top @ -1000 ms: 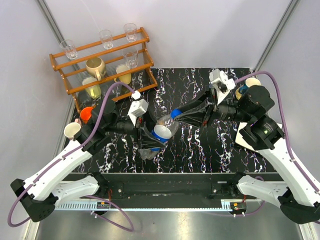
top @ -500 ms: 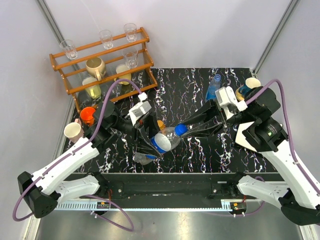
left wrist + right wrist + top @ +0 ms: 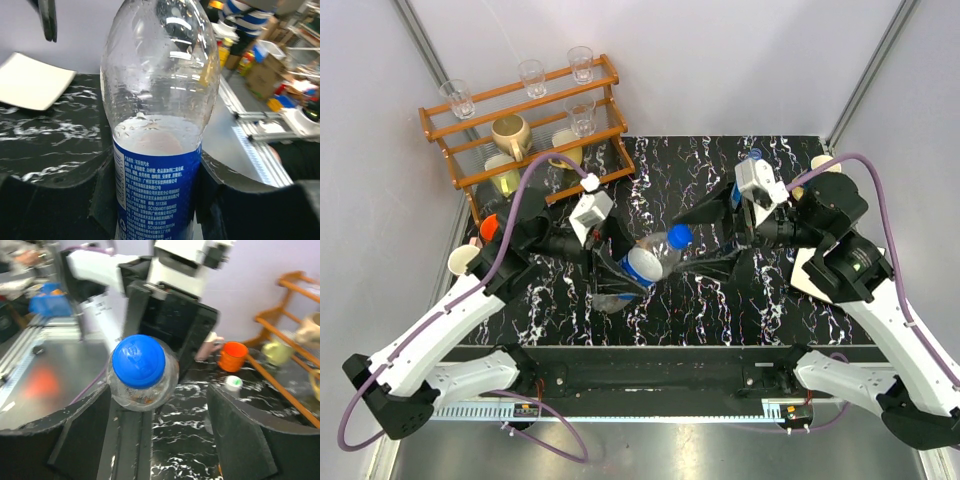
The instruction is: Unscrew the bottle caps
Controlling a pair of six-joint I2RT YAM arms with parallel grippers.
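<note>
The robot's right gripper should unscrew the blue cap next, so it should grab the opposite sides of the blue cap [image 3: 679,236]. Its fingers should point along the bottle's neck.
A clear bottle with a blue label [image 3: 642,264] [image 3: 157,150] is tilted above the middle of the table, and my left gripper [image 3: 623,268] [image 3: 157,200] is shut on its labelled body. Its blue cap [image 3: 679,236] [image 3: 138,360] sits on the neck and points at my right gripper [image 3: 686,246] [image 3: 157,405]. That gripper is open, one finger on each side of the cap and clear of it. A squat orange cup [image 3: 491,228] [image 3: 232,356] stands at the left. A translucent blue bottle [image 3: 751,159] peeks out behind the right wrist.
A wooden rack [image 3: 535,135] with glasses and mugs fills the back left corner. A cream cup [image 3: 464,261] stands at the left edge, another [image 3: 825,162] at the back right. A white card [image 3: 808,272] lies under the right arm. A clear bottle [image 3: 610,299] lies below the left gripper.
My right gripper was shut on the blue cap and has now opened around it. The left gripper has raised the bottle slightly toward the back, still gripping it.
</note>
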